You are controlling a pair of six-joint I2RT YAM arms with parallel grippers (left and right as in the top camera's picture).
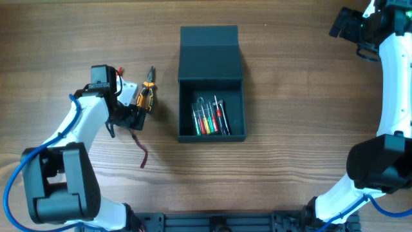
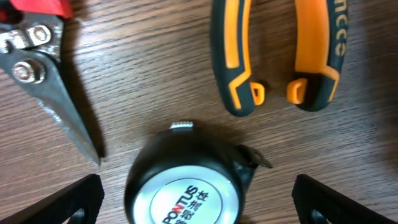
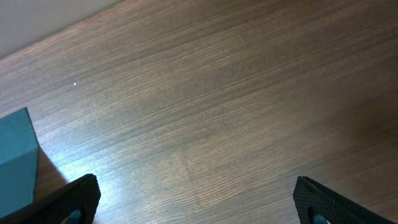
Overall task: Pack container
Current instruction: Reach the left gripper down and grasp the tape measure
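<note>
The tape measure [image 2: 186,180] shows nearly all of its white label below the fingers, so the robot's left gripper isn't ready to close. It should reach lower first and then close on the tape measure.
The dark teal container [image 1: 211,82] stands open at the table's middle, its flap lid folded back; several small screwdrivers [image 1: 210,116] lie inside. A corner of it shows in the right wrist view [image 3: 15,162]. My left gripper [image 2: 196,202] is open, its fingers wide on either side of a round black tape measure [image 2: 186,180] with a white label, not touching it. Orange-handled pliers [image 2: 277,53] lie just beyond it, also seen overhead [image 1: 147,92]. My right gripper [image 3: 196,202] is open and empty over bare wood at the far right.
Red-handled snips [image 2: 43,81] lie left of the tape measure. A dark red strap [image 1: 141,149] lies on the table in front of the left gripper [image 1: 132,106]. The right arm [image 1: 393,77] runs along the right edge.
</note>
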